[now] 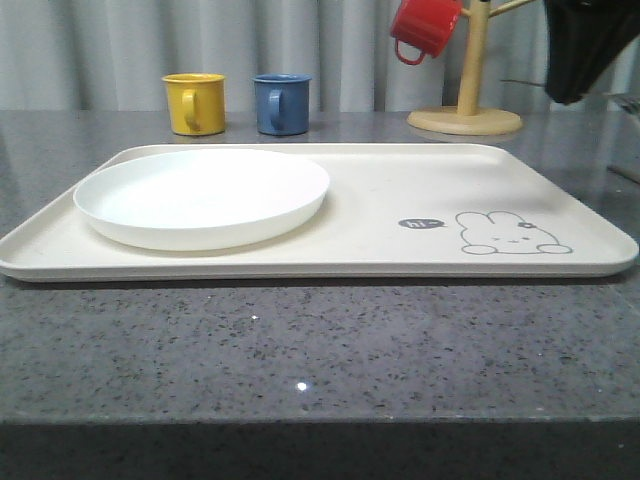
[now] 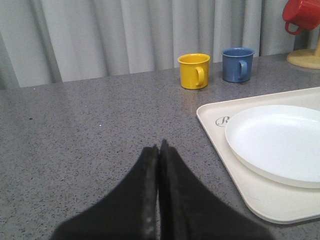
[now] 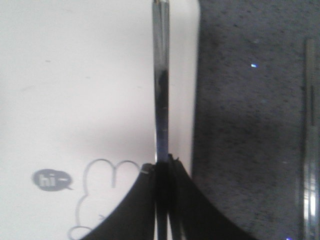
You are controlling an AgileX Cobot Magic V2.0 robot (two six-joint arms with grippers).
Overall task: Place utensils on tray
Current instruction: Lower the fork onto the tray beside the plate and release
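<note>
The silver utensil [image 1: 522, 82] is high above the tray's far corner [image 1: 500, 158] in the front view. My right gripper should keep holding it and first move about 11 cm across toward the plate and about 7 cm down, as it's too early to let go.
My right gripper [image 3: 162, 162] is shut on a slim silver utensil [image 3: 160, 75], seen edge-on, which reaches forward along the right rim of the cream tray [image 3: 75, 75], beside the rabbit drawing [image 3: 105, 195]. Which utensil it is I cannot tell. Another silver utensil [image 3: 309, 150] lies on the grey counter to the right of the tray. From the front, the right gripper [image 1: 568, 95] hangs above the tray's [image 1: 400, 240] far right corner. To the left of the tray [image 2: 235, 170], my left gripper [image 2: 159, 146] is shut on nothing, low over the bare counter.
A round white plate [image 1: 200, 195] fills the tray's left half. Behind the tray stand a yellow mug [image 1: 195, 103] and a blue mug [image 1: 280, 103]. A red mug [image 1: 425, 28] hangs on a wooden mug tree [image 1: 465, 120] at the back right.
</note>
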